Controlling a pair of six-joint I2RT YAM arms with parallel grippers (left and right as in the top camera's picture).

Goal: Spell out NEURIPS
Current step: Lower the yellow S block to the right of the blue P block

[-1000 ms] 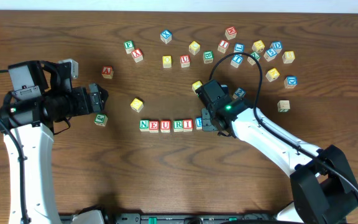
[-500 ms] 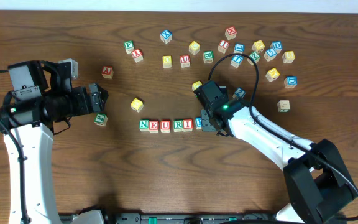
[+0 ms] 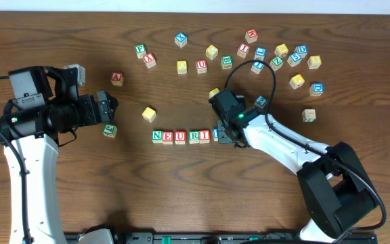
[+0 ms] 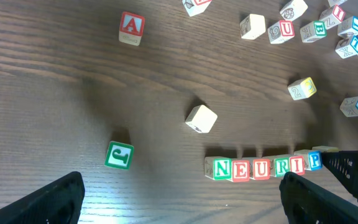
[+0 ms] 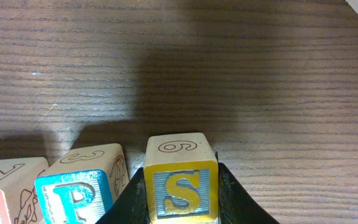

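The yellow S cube (image 5: 181, 186) sits level over flat, empty table beside P and would stay in place if my right gripper opened now. It is time for my right gripper to release the cube.
Six cubes stand in a row on the table: green N (image 3: 157, 135), red E (image 3: 168, 137), red U (image 3: 181, 137), green R (image 3: 193, 136), red I (image 3: 204, 135) and blue P. The blue P cube (image 5: 73, 196) ends the row. My right gripper (image 5: 181, 194) is shut on the yellow S cube (image 5: 181, 186), holding it just right of P with a narrow gap between them. In the overhead view that gripper (image 3: 226, 134) covers the S cube and part of P. At the left, my left gripper (image 3: 108, 110) stands open and holds nothing. The row N (image 4: 221, 168) to P (image 4: 315, 161) shows in its view.
Many loose letter cubes lie scattered at the back right (image 3: 276, 57). A yellow cube (image 3: 149, 114) sits above the row's left end. A green-lettered cube (image 3: 110, 130) lies by my left gripper and a red A cube (image 3: 116, 78) behind it.
My right gripper has moved down a little with the S cube. The left arm has not moved.
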